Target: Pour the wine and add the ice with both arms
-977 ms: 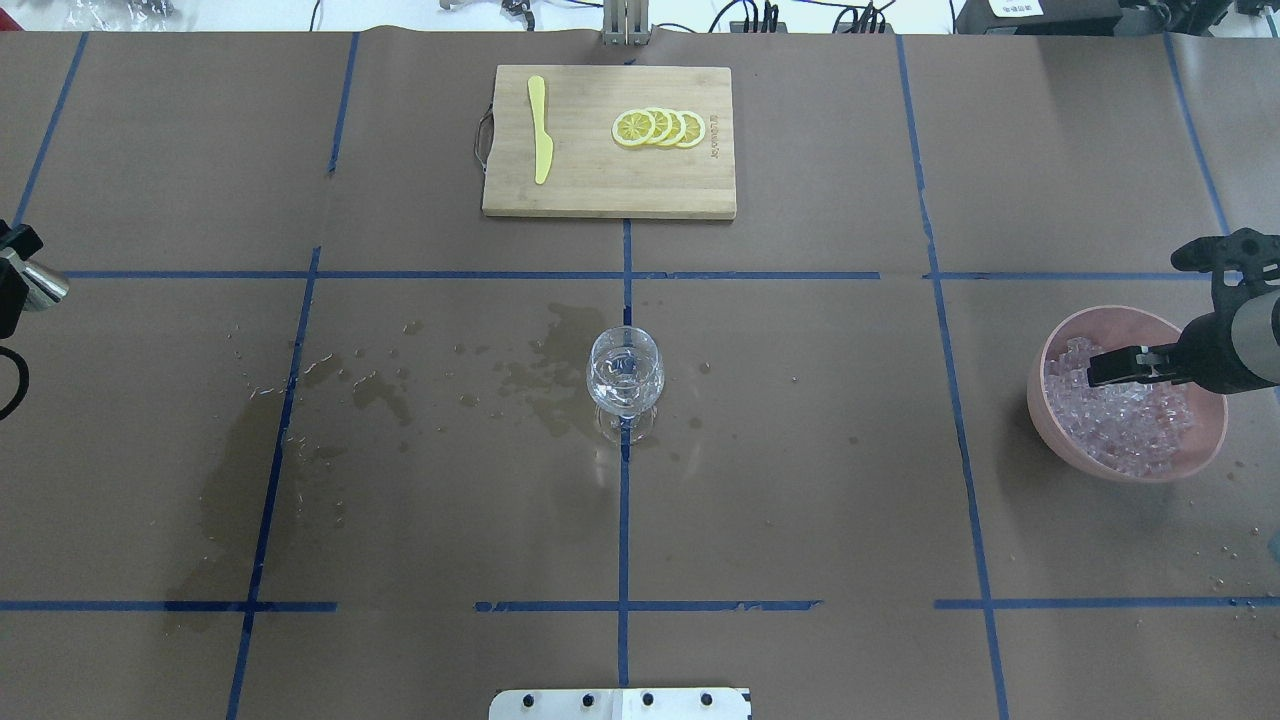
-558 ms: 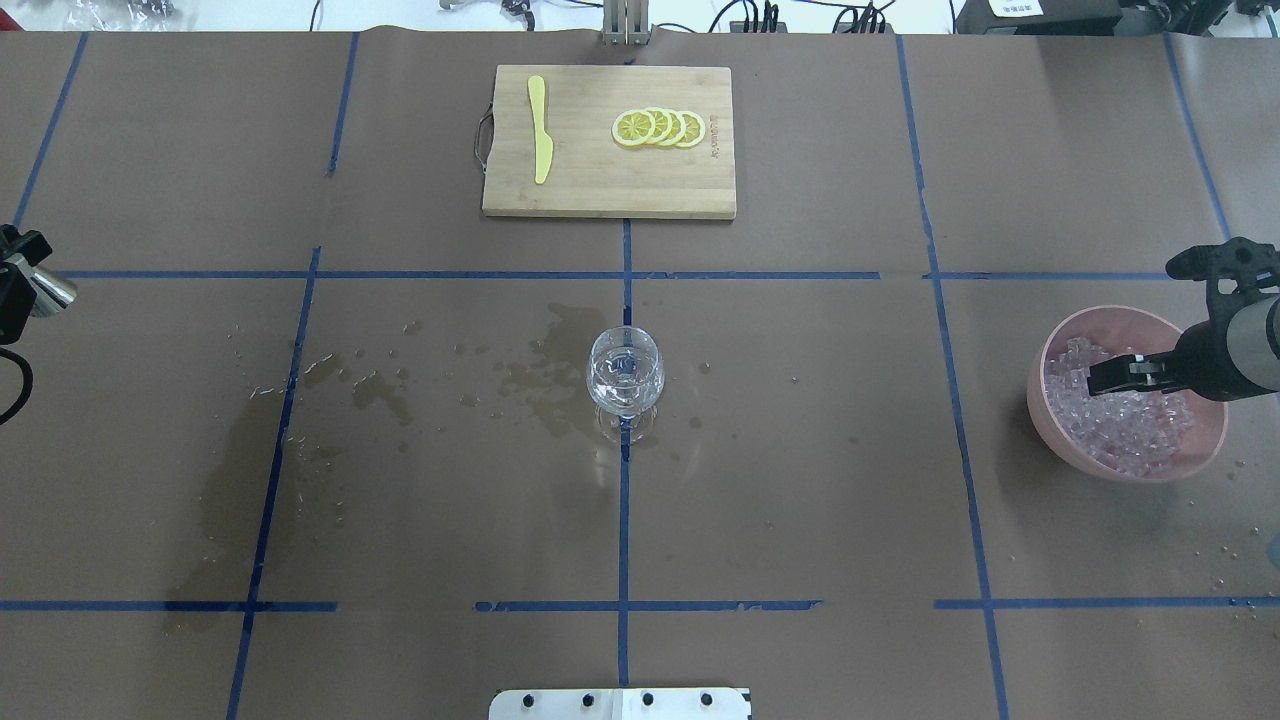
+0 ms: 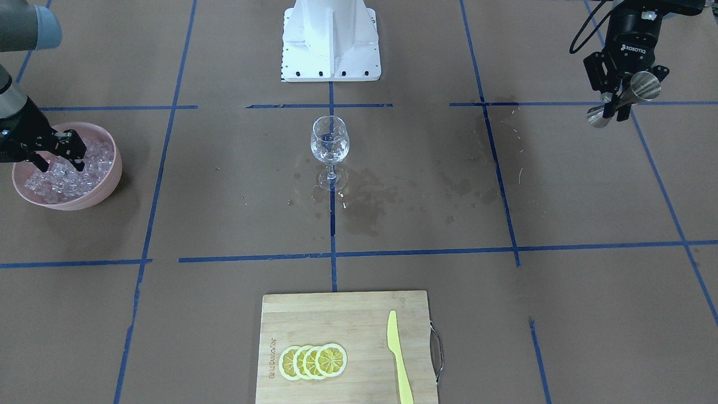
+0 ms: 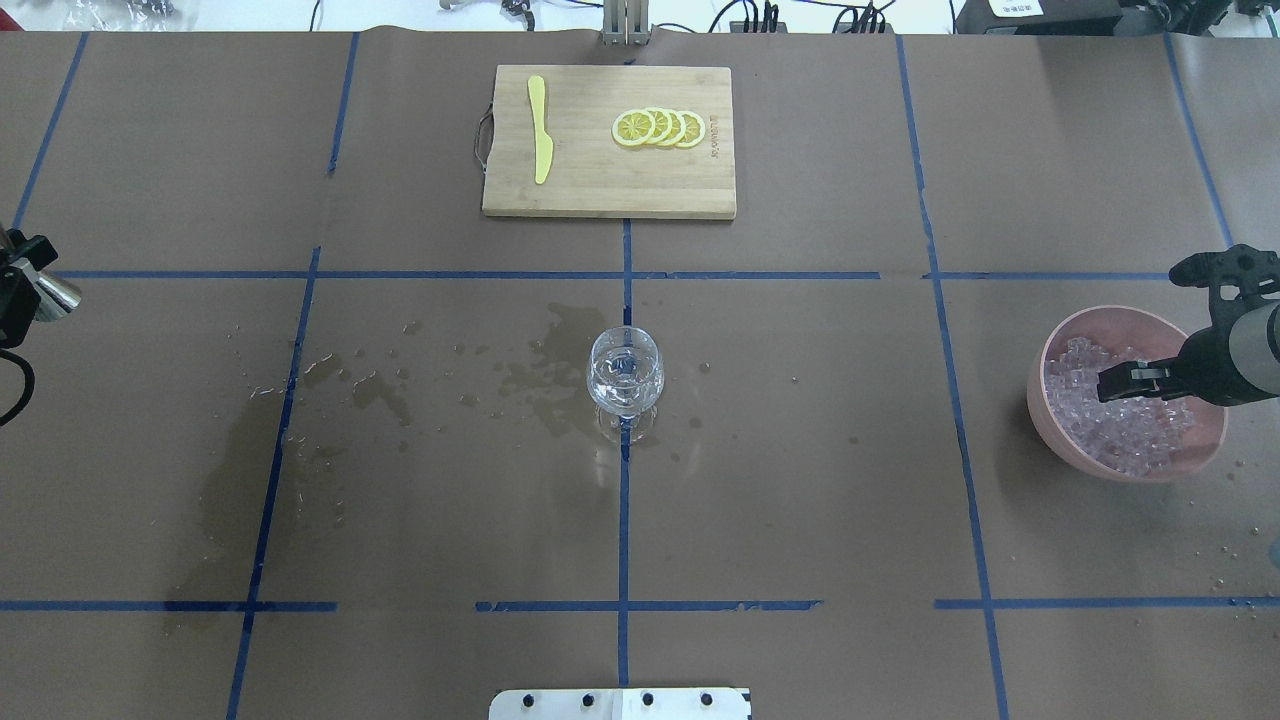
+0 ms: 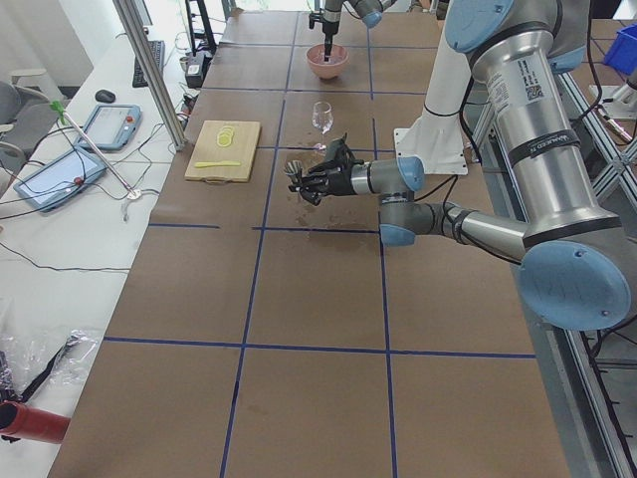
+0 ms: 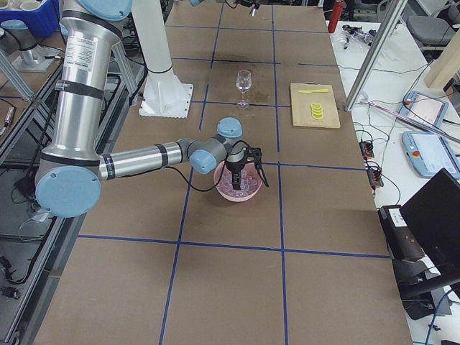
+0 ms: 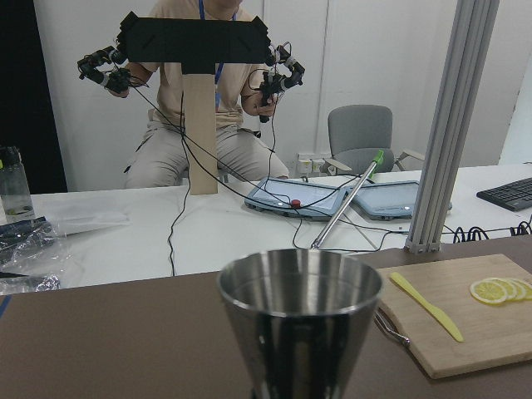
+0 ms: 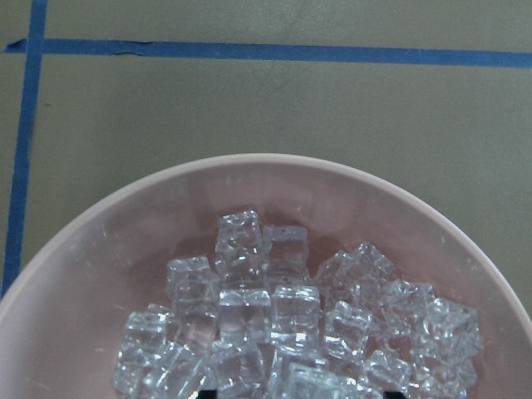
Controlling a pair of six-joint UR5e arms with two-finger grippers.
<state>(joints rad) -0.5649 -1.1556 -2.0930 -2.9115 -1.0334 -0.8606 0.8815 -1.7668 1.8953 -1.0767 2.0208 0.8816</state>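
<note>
My right gripper is about to grab one clear ice cube (image 8: 303,382) by its body, so it can add it to the wine glass.
A wine glass (image 4: 625,375) holding clear liquid stands at the table's middle; it also shows in the front view (image 3: 330,141). A pink bowl (image 4: 1060,440) at the right holds many clear ice cubes (image 4: 1120,430). My right gripper (image 4: 1105,384) is open, with its fingers down among the cubes in the bowl (image 3: 90,196). The right wrist view looks onto the ice (image 8: 266,307). My left gripper (image 3: 614,104) is shut on a steel jigger (image 3: 639,87) above the table's left edge. The jigger's cup (image 7: 299,324) shows at the bottom middle of the left wrist view.
A wooden cutting board (image 4: 608,190) with lemon slices (image 4: 660,128) and a yellow knife (image 4: 540,130) lies at the far middle. Wet stains (image 4: 380,390) spread left of the glass. The white base block (image 3: 331,39) is on the robot's side.
My right gripper has sunk lower into the bowl of ice and drawn slightly back to the right. My left gripper with the jigger has shifted a little to the right.
</note>
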